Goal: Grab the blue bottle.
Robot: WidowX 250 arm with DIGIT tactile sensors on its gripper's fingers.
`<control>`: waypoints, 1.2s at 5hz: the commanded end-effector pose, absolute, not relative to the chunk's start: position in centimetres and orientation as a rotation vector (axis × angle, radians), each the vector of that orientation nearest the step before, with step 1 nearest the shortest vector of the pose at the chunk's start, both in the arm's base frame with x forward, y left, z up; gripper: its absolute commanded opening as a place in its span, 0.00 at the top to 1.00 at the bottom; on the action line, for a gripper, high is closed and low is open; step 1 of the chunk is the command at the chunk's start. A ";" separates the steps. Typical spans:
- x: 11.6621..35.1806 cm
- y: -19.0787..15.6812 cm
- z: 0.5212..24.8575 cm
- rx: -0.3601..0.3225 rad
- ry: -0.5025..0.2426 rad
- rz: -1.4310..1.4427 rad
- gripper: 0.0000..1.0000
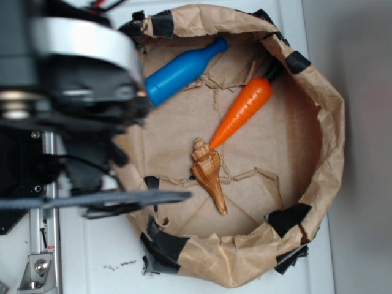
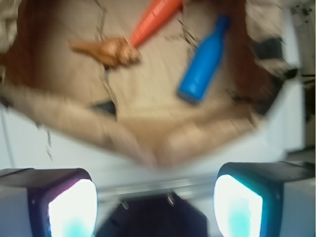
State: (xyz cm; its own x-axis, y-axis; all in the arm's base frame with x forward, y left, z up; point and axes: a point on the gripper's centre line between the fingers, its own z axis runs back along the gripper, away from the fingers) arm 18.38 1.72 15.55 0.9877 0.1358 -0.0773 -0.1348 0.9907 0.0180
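Note:
The gripper picks up the blue bottle by its wide body (image 1: 178, 75) next. The bottle narrows to a thin neck (image 1: 214, 49), and its bulk sits behind the neck.
The blue bottle (image 1: 180, 69) lies on its side at the back left of a brown paper-lined basket (image 1: 327, 116), neck pointing up and right. In the wrist view the blue bottle (image 2: 203, 61) lies at the upper right, well beyond the fingers. My gripper (image 2: 155, 202) is open and empty, its two fingers wide apart over the white table outside the basket's rim. In the exterior view the arm (image 1: 73, 79) is a blurred dark mass at the left, covering the basket's left edge; the fingertips do not show there.
An orange carrot (image 1: 243, 110) lies diagonally right of the bottle, its tip touching a brown spiral seashell (image 1: 208, 171). Both also show in the wrist view, the carrot (image 2: 153, 19) and the shell (image 2: 108, 49). The basket's crumpled paper wall with black tape stands around everything.

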 end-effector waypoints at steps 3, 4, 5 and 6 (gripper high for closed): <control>24.0 6.4 9.1 0.139 -0.016 0.169 0.00; 22.6 9.9 8.8 0.210 -0.009 0.171 0.00; 22.5 12.9 6.1 0.186 -0.046 0.092 0.00; 23.0 13.9 3.7 0.075 -0.007 0.032 0.00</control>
